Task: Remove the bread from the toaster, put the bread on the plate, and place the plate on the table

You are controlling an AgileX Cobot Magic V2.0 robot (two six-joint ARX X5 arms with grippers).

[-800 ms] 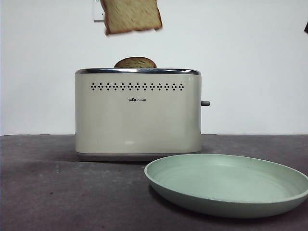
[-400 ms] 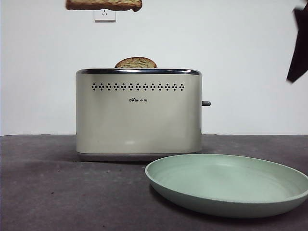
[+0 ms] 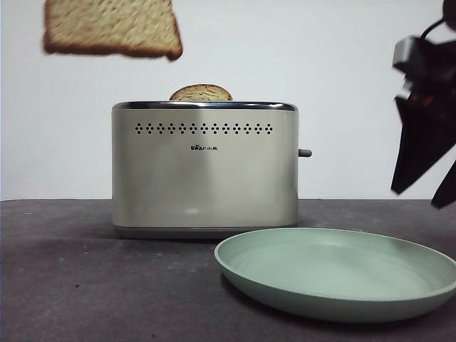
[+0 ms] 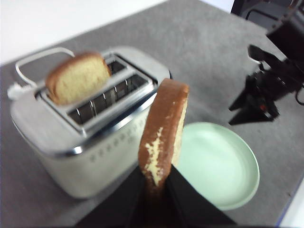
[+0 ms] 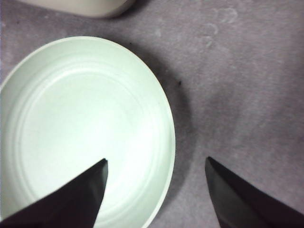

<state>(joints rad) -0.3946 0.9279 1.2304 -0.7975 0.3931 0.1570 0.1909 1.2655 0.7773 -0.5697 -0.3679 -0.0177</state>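
The pale-green plate needs to come to where I can lay the bread (image 3: 110, 28). My right gripper should next grab the plate by its rim (image 3: 447, 276).
The bread (image 3: 110, 28) hangs high in the air, above and left of the toaster (image 3: 205, 167). My left gripper (image 4: 154, 183) is shut on its upper edge; the slice (image 4: 164, 128) stands edge-on between the jaws. A second, domed slice (image 3: 201, 92) pokes out of the toaster's slot. The pale-green plate (image 3: 335, 274) lies on the table in front of the toaster, to its right. My right gripper (image 3: 419, 196) hovers open above the plate's right rim (image 5: 166, 142), with one jaw over the plate and the other over the table (image 5: 237, 95).
The toaster's lever (image 3: 305, 152) sticks out on its right side, towards the right arm. A white cord loop (image 4: 40, 57) lies behind the toaster. The table's edge (image 4: 289, 199) runs close beside the plate in the left wrist view.
The bread has swung left and dropped lower into view, now showing its broad face. The right arm has come down at the right edge, from a dark tip to a large gripper above the plate.
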